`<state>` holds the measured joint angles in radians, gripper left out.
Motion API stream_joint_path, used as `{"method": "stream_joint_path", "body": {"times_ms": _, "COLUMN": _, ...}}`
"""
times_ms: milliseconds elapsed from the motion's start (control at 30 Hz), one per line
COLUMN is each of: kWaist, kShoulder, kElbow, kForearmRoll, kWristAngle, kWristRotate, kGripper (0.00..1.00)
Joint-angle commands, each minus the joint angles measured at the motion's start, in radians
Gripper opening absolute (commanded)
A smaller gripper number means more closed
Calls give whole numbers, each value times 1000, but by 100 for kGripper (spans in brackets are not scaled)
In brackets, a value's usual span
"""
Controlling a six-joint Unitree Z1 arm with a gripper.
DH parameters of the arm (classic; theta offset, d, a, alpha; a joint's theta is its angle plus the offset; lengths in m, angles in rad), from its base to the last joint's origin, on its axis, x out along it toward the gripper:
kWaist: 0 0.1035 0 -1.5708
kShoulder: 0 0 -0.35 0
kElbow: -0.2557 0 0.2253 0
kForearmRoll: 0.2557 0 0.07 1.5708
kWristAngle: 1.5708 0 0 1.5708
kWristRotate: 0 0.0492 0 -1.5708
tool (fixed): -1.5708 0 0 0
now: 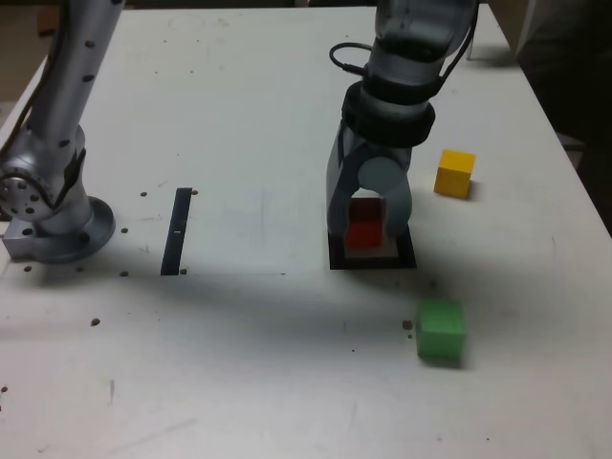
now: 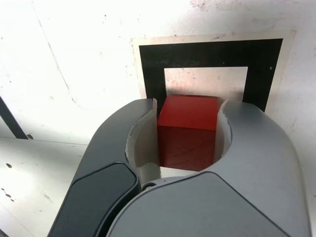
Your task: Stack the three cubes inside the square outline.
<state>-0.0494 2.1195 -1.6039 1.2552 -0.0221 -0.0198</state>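
I should open my gripper now, because the red cube's lower edge is inside the black square outline on the tabletop in the exterior view.
My gripper [image 1: 365, 229] points down over the square outline [image 1: 408, 259] and is shut on the red cube [image 1: 364, 233]. In the wrist view the red cube [image 2: 188, 131] sits squeezed between the two grey fingers [image 2: 143, 143], over the pale centre of the black square outline [image 2: 153, 64]. Whether the cube rests on the surface or hangs just above it, I cannot tell. The yellow cube [image 1: 454, 173] lies on the table to the exterior view's right of the gripper. The green cube [image 1: 441, 331] lies nearer the front, right of the outline.
The arm's base [image 1: 55, 225] stands at the exterior view's left on the white table [image 1: 239, 96]. A thin black strip [image 1: 177, 230] lies between the base and the outline. Small dark specks dot the tabletop.
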Motion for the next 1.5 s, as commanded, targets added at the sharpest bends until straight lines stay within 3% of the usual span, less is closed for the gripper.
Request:
{"method": "stream_joint_path", "body": {"times_ms": 0, "kWaist": 4, "kShoulder": 9, "kElbow": -1, "kForearmRoll": -7, "kWristAngle": -2, "kWristRotate": 3, "kGripper": 40}}
{"method": "stream_joint_path", "body": {"times_ms": 167, "kWaist": 12, "kShoulder": 10, "kElbow": 17, "kForearmRoll": -27, "kWristAngle": 1, "kWristRotate": 15, "kGripper": 87}}
{"method": "stream_joint_path", "body": {"times_ms": 233, "kWaist": 16, "kShoulder": 8, "kElbow": 26, "kForearmRoll": -32, "kWristAngle": 2, "kWristRotate": 17, "kGripper": 98}}
{"method": "stream_joint_path", "body": {"times_ms": 400, "kWaist": 23, "kShoulder": -12, "kElbow": 49, "kForearmRoll": -34, "kWristAngle": 15, "kWristRotate": 20, "kGripper": 100}}
{"method": "stream_joint_path", "body": {"times_ms": 633, "kWaist": 43, "kShoulder": -84, "kElbow": 83, "kForearmRoll": -22, "kWristAngle": 71, "kWristRotate": 37, "kGripper": 100}}
{"method": "stream_joint_path", "body": {"times_ms": 833, "kWaist": 77, "kShoulder": -93, "kElbow": 58, "kForearmRoll": -15, "kWristAngle": 82, "kWristRotate": 104, "kGripper": 100}}
{"method": "stream_joint_path", "body": {"times_ms": 1267, "kWaist": 147, "kShoulder": -44, "kElbow": -141, "kForearmRoll": 109, "kWristAngle": 135, "kWristRotate": 282, "kGripper": 100}}
{"method": "stream_joint_path", "body": {"times_ms": 1467, "kWaist": 170, "kShoulder": 15, "kElbow": -258, "kForearmRoll": 163, "kWristAngle": 139, "kWristRotate": 388, "kGripper": 100}}
